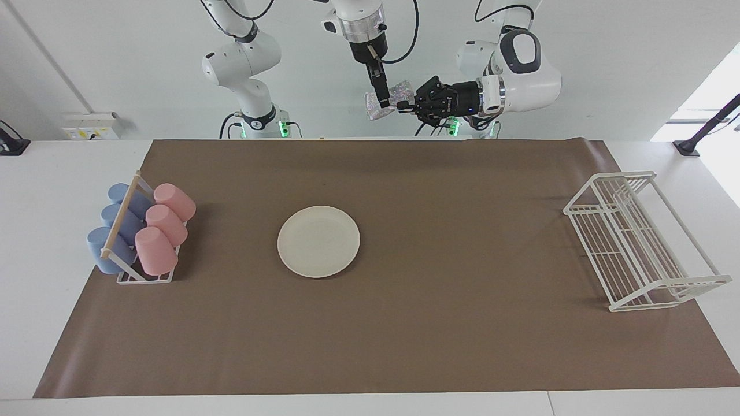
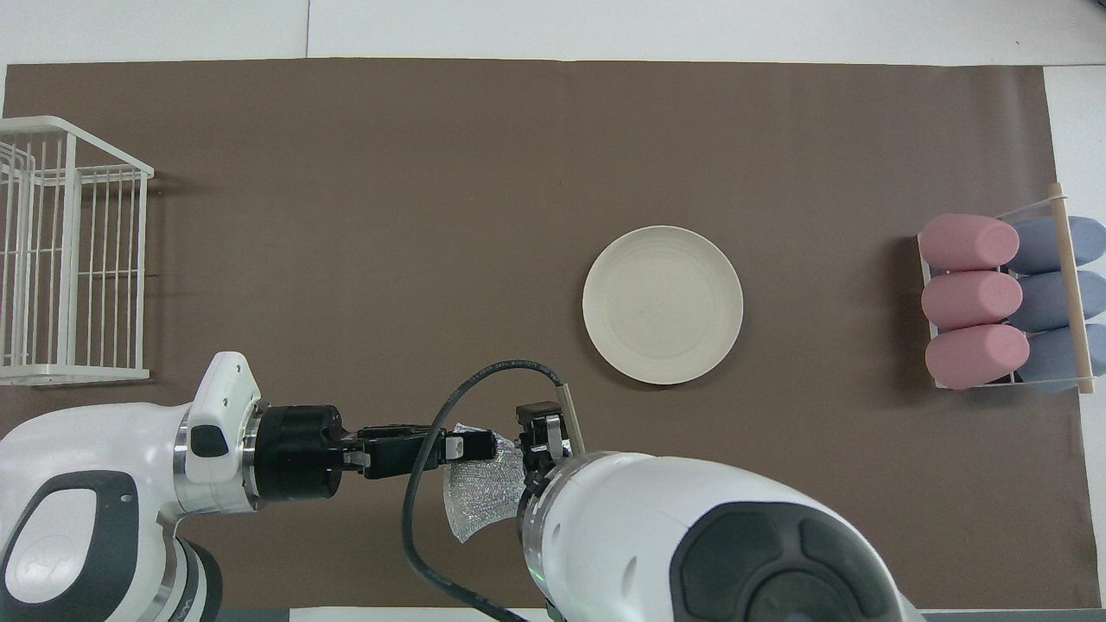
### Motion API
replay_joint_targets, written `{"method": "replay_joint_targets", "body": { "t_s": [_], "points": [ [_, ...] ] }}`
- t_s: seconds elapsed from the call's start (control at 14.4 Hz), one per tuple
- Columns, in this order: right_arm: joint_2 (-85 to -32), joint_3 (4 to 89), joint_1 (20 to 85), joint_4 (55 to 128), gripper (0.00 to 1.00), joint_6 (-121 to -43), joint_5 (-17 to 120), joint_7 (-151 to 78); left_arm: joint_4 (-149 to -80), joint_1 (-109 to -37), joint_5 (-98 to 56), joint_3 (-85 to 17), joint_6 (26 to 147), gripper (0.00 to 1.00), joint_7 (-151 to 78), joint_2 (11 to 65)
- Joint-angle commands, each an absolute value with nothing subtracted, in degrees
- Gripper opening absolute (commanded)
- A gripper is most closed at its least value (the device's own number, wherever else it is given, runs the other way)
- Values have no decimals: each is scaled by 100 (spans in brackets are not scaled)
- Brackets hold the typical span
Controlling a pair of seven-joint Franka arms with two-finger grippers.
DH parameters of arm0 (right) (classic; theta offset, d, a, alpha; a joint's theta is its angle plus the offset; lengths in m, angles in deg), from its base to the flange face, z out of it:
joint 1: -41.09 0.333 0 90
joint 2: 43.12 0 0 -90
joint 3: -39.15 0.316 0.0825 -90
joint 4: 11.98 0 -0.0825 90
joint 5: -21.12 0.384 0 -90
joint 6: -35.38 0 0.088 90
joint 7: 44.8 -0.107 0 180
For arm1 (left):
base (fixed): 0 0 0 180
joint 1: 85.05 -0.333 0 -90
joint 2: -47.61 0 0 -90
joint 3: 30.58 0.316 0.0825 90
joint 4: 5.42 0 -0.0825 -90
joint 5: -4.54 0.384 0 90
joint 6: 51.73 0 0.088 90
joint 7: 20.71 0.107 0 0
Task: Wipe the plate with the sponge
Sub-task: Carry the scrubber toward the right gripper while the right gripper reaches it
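Note:
My left gripper's fingers already cover one edge of the sponge. My right gripper should grab the sponge next by its free opposite edge (image 2: 518,468).
The cream-white plate (image 1: 318,241) (image 2: 663,304) lies flat on the brown mat, toward the right arm's end, with nothing on it. The silvery crinkled sponge (image 1: 399,91) (image 2: 479,503) hangs high in the air above the mat's edge nearest the robots. My left gripper (image 1: 400,106) (image 2: 484,447) reaches in sideways, shut on one edge of it. From above, my right gripper (image 1: 383,103) (image 2: 544,434) points down with its jaws open at the sponge's other part. One finger crosses in front of the sponge. Both grippers are well clear of the plate.
A small rack of pink and blue cups (image 1: 141,231) (image 2: 1007,302) lies at the right arm's end of the mat. A white wire rack (image 1: 636,240) (image 2: 69,259) stands at the left arm's end. The brown mat (image 1: 451,323) covers the table's middle.

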State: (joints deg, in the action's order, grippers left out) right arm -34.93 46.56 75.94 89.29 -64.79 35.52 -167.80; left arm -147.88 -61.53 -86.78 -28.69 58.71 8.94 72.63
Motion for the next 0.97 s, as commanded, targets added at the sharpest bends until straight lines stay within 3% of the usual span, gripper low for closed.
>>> {"method": "replay_joint_targets", "body": {
  "t_s": [0.0,0.55,0.62,0.9],
  "points": [
    [-3267,4653,7563,9287,100,-6640,3615,-16689,-14903,-6088,-8801,-2804,5822,0,962,7398],
    [-3222,4662,7634,9498,100,-6964,3615,-16706,-14903,-6141,-8801,-2795,5734,0,882,7398],
    [-3222,4662,7642,9551,92,-7104,3615,-16680,-14903,-6141,-8801,-2795,5734,0,874,7398],
    [-3222,4653,7643,9551,28,-7150,3615,-16451,-14903,-6141,-8801,-2795,5725,0,865,7398]
  ]
}}
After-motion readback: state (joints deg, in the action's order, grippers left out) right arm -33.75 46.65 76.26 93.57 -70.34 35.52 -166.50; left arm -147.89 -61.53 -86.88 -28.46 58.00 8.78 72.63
